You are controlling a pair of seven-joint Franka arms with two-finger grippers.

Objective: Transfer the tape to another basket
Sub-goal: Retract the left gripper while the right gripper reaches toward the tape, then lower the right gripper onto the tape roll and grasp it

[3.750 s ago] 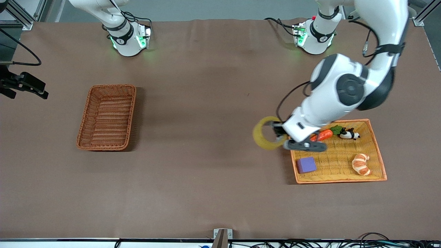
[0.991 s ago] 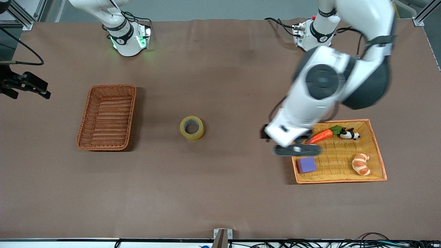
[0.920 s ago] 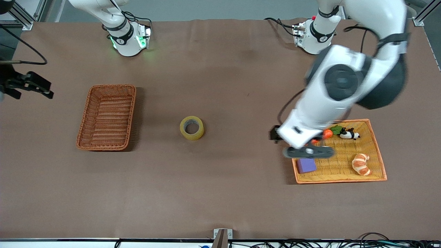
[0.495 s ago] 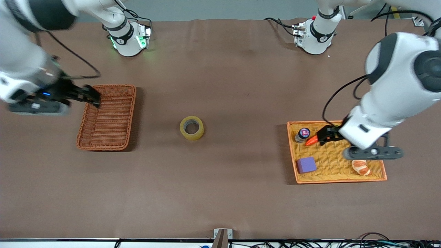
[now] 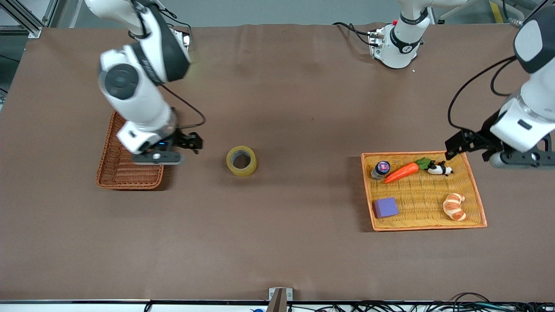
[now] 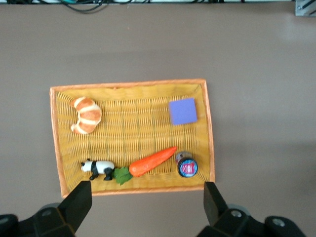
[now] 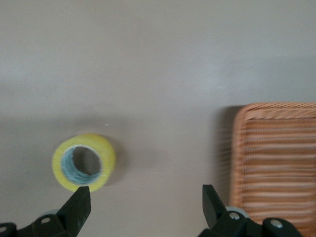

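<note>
My right gripper will next take hold of the tape by its yellow ring side (image 5: 252, 168) and move the tape into the reddish-brown wicker basket (image 5: 116, 174).
The tape (image 5: 241, 160), a yellowish roll with a grey core, lies flat on the brown table mid-way between the two containers. The reddish-brown wicker basket (image 5: 116, 174) sits toward the right arm's end, partly hidden under the right arm. My right gripper (image 5: 194, 142) hangs open and empty over the table between basket and tape. The right wrist view shows the tape (image 7: 85, 162) beside one fingertip (image 7: 79, 203) and the basket (image 7: 276, 163) past the other. My left gripper (image 5: 457, 144) is open and empty above the yellow tray's edge nearest the arms' bases.
A flat yellow woven tray (image 5: 422, 227) with an orange rim holds a carrot (image 5: 402, 172), a panda figure (image 5: 440, 168), a croissant (image 5: 454, 206), a purple block (image 5: 386, 207) and a small jar (image 5: 380, 168). The left wrist view shows the tray (image 6: 131, 84) ahead of the open left gripper (image 6: 147, 197).
The left gripper let go of the tape earlier and has drawn back past the tray. The right arm has swung in over the basket toward the tape, which has lain still for the last second.
</note>
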